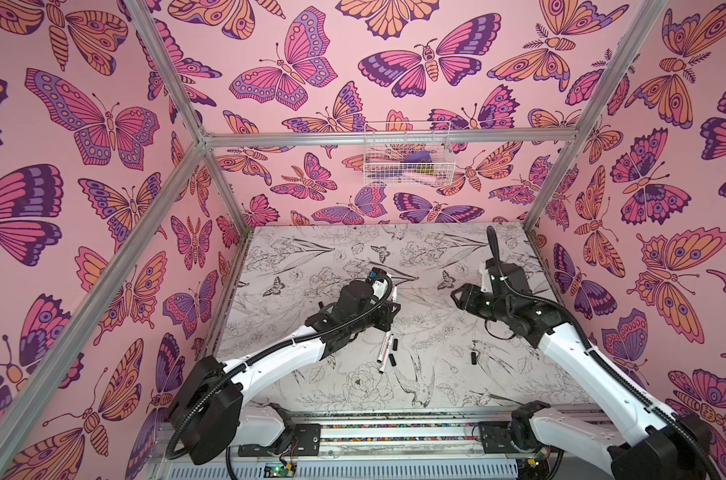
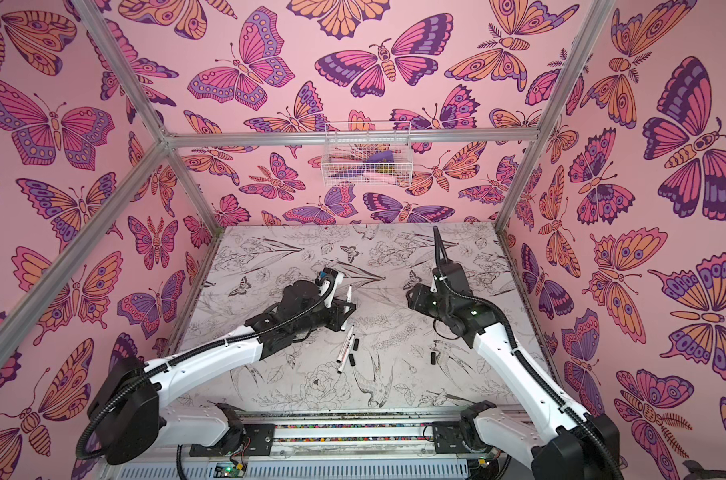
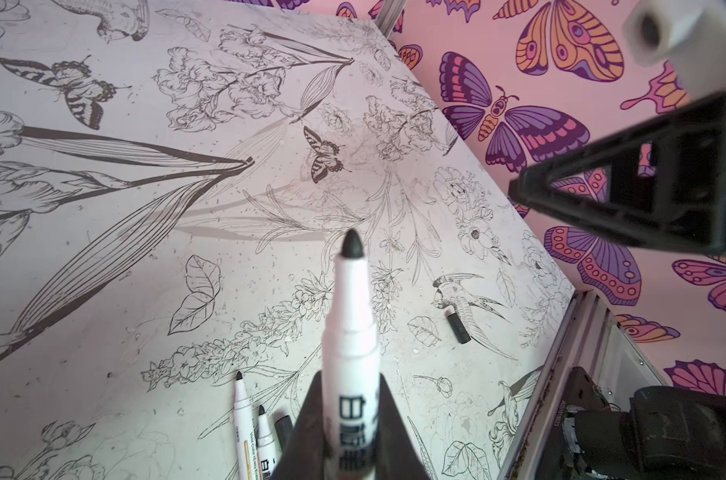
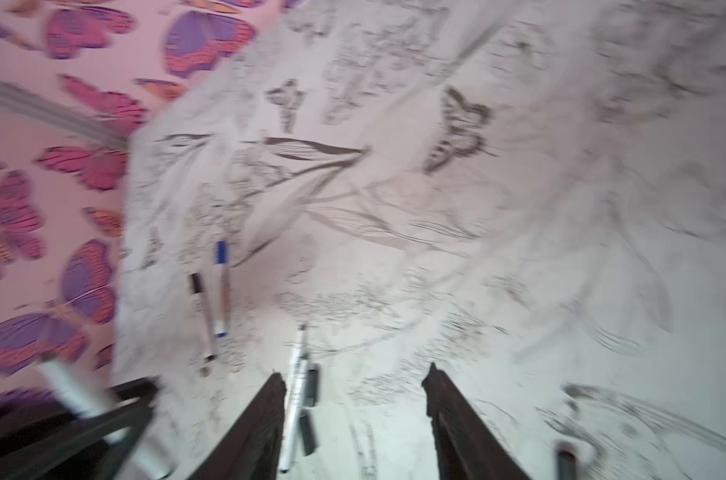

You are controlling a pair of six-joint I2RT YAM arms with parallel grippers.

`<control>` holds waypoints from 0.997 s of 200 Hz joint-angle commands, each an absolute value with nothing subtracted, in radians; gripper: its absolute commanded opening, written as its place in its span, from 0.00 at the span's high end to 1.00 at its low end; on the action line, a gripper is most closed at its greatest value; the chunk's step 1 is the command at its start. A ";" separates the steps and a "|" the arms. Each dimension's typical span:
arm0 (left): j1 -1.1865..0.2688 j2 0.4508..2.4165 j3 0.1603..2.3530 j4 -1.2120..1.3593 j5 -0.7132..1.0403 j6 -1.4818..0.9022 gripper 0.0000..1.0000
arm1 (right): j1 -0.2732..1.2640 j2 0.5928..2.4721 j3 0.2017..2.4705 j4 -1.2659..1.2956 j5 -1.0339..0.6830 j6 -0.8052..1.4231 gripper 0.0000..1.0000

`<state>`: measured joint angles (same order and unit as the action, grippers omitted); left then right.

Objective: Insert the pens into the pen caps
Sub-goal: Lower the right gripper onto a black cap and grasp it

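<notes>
The lone black pen cap needs its open end free for the pen to go in, so the robot's right gripper should grab the cap across its sides next.
My left gripper (image 3: 349, 419) is shut on a white pen (image 3: 349, 332) whose bare dark tip points out ahead of the fingers. In both top views this gripper (image 1: 390, 311) hovers over the middle of the table. My right gripper (image 4: 353, 370) is open with nothing between its fingers, and it hangs above the table to the right (image 1: 457, 297). Two uncapped pens (image 1: 384, 351) lie side by side with two black pen caps (image 1: 394, 344) next to them. Another black cap (image 1: 473, 358) lies alone further right. Behind the left arm lie a blue-capped pen (image 4: 221, 286) and a black-capped pen (image 4: 201, 320).
The table (image 1: 311, 257) has a printed floral top and is boxed in by pink butterfly walls and aluminium posts. A white wire basket (image 1: 407, 153) hangs on the back wall. The arms' bases sit on a rail (image 1: 394, 432) along the front edge.
</notes>
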<state>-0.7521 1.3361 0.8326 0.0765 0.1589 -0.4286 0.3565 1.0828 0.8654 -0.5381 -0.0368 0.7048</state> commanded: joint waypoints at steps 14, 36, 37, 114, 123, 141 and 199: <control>-0.749 1.322 0.820 0.076 0.134 -0.442 1.00 | 0.333 1.095 0.716 -0.724 0.153 0.767 0.44; -0.749 1.331 0.826 0.077 0.139 -0.443 1.00 | 0.332 1.129 0.652 -0.667 0.107 0.768 0.47; -0.749 1.331 0.826 0.077 0.140 -0.443 1.00 | 0.332 1.131 0.650 -0.665 0.105 0.768 0.47; -0.753 1.331 0.824 0.077 0.135 -0.457 1.00 | 0.331 1.312 0.623 -0.589 0.042 0.726 0.62; -0.752 1.329 0.822 0.077 0.136 -0.457 1.00 | 0.332 1.319 0.617 -0.579 0.035 0.727 0.65; -0.752 1.326 0.820 0.077 0.133 -0.458 1.00 | 0.333 1.335 0.607 -0.556 0.014 0.735 0.71; -0.752 1.325 0.815 0.077 0.155 -0.468 1.00 | 0.333 1.340 0.622 -0.526 -0.037 0.743 0.89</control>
